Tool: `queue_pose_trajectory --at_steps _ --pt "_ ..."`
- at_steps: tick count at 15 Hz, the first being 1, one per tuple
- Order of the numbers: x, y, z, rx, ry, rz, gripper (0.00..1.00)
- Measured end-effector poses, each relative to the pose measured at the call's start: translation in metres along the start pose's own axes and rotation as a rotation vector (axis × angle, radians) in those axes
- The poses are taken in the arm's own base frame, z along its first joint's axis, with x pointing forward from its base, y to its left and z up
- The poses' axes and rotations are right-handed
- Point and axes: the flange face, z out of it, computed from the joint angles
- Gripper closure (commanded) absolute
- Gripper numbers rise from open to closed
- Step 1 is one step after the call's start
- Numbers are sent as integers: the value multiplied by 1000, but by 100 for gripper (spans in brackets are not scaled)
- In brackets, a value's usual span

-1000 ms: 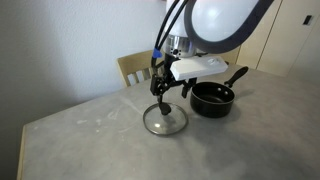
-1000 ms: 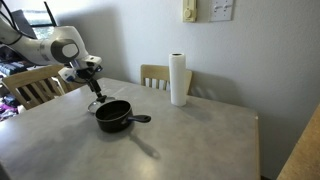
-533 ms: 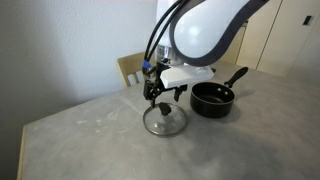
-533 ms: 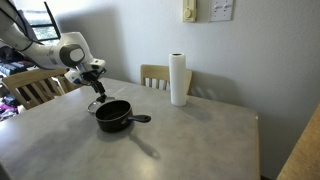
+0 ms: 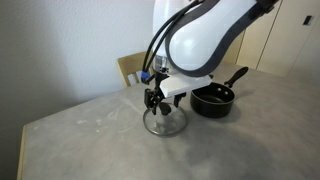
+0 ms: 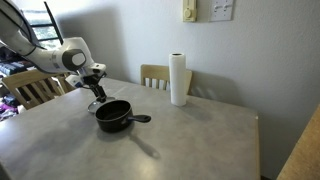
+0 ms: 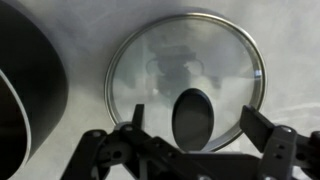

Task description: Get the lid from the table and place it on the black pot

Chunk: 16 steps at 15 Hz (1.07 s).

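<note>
I will close my gripper on the lid now, because my two fingers are on either side of the lid's black knob and their ends are down near the lid's glass.
The round glass lid with a metal rim and black centre knob lies flat on the grey table. In the wrist view the lid fills the middle, and its knob sits between my open fingers. My gripper hangs just above the lid's knob, open and empty. The black pot with its long handle stands right beside the lid. It also shows in an exterior view and at the left edge of the wrist view. The lid is in plain view beside the pot there.
A light wooden chair stands at the table's far edge, behind the gripper. A white paper-towel roll stands upright at the back of the table, with another chair behind it.
My gripper has moved away from the pot and down, and now sits over the lid's knob. The lid and pot have not moved.
</note>
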Motion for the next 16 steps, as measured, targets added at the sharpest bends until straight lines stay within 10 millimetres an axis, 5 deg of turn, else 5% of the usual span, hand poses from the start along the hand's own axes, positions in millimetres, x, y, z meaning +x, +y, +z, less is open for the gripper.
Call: queue_pose_trajectory --at_steps 9,16 --pt "-2 -1 4 -9 -5 -25 85" --pt "-6 -8 4 -13 -1 -42 85"
